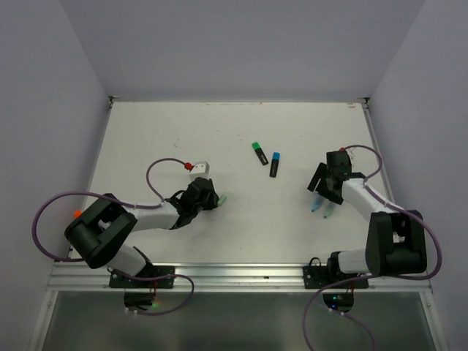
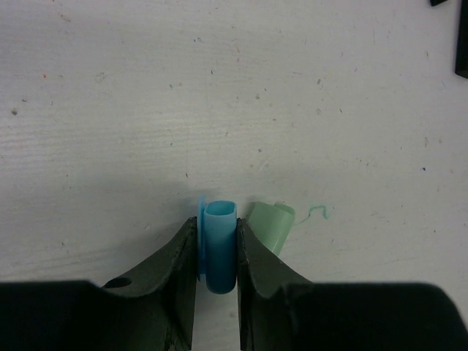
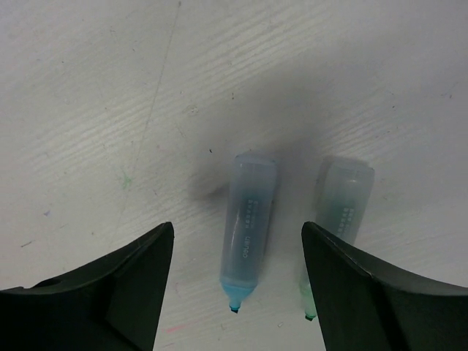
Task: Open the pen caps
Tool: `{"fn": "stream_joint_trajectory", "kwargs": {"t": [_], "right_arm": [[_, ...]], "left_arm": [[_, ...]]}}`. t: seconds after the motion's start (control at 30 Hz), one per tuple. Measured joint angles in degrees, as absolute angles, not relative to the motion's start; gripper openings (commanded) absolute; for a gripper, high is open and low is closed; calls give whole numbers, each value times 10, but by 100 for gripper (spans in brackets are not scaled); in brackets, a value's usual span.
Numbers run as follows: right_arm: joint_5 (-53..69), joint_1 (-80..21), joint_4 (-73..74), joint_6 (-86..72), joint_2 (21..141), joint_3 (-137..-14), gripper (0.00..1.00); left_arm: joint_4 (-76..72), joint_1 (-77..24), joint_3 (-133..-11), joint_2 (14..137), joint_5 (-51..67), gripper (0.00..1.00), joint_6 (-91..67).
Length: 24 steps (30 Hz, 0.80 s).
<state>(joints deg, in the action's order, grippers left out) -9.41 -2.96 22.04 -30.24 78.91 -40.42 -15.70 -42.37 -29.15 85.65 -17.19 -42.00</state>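
Observation:
The right gripper reaches the blue-capped black marker next and grips its black body, which leaves the blue cap [image 2: 219, 248] free to open.
My left gripper [image 2: 217, 245] is shut on a light blue pen cap [image 2: 219, 248] and holds it just above the table. A mint pen cap [image 2: 270, 225] lies right beside it, also seen in the top view [image 1: 222, 198]. My right gripper [image 3: 238, 252] is open above two uncapped pastel markers: a light blue one [image 3: 248, 223] between the fingers and a mint one [image 3: 341, 208] by the right finger. In the top view they lie near the right gripper [image 1: 322, 189]. Two black markers keep their caps, one green [image 1: 256, 148] and one blue [image 1: 276, 156].
A white camera mount with a red cable plug sits on the left gripper's wrist. A purple cable loops over the left arm [image 1: 157, 172]. The table's raised walls run along the left [image 1: 95, 161] and right [image 1: 380, 161] edges.

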Motion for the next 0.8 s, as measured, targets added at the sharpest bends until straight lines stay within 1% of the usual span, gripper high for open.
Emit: {"fn": "stream_joint_trajectory", "kwargs": {"t": [0.03,0.07,0.1,0.13,0.17,0.27,0.3,0.4,0.5,0.57,0.7,0.8], "right_arm": [[-95,-29,225,-300,785,-409,77],[-94,-29,228,-298,782,-415,91],[-94,-30,231,-296,777,-422,92],[-94,-30,232,-292,773,-429,98],[-94,-32,232,-290,770,-435,98],[-94,-50,233,-287,768,-458,98],[-94,-62,233,-287,769,-468,98],[-95,-113,238,-286,796,-517,99],[-78,-151,232,-288,851,-578,96],[-67,-160,228,-289,888,-609,93],[-54,-160,230,-291,952,-659,89],[-46,-163,228,-291,994,-693,87]], "left_arm": [[-157,-424,-291,856,-172,14,-424],[-157,-424,-291,856,-172,16,-424],[-157,-424,-291,856,-172,19,-425],[-157,-424,-291,856,-172,21,-425],[-157,-424,-291,856,-172,22,-425],[-157,-424,-291,856,-172,28,-425],[-157,-424,-291,856,-172,32,-425],[-161,-423,-290,856,-170,39,-428],[-166,-423,-287,854,-167,41,-429],[-169,-423,-282,849,-166,44,-429],[-170,-423,-272,836,-163,52,-429],[-167,-423,-266,826,-162,55,-429]]}}
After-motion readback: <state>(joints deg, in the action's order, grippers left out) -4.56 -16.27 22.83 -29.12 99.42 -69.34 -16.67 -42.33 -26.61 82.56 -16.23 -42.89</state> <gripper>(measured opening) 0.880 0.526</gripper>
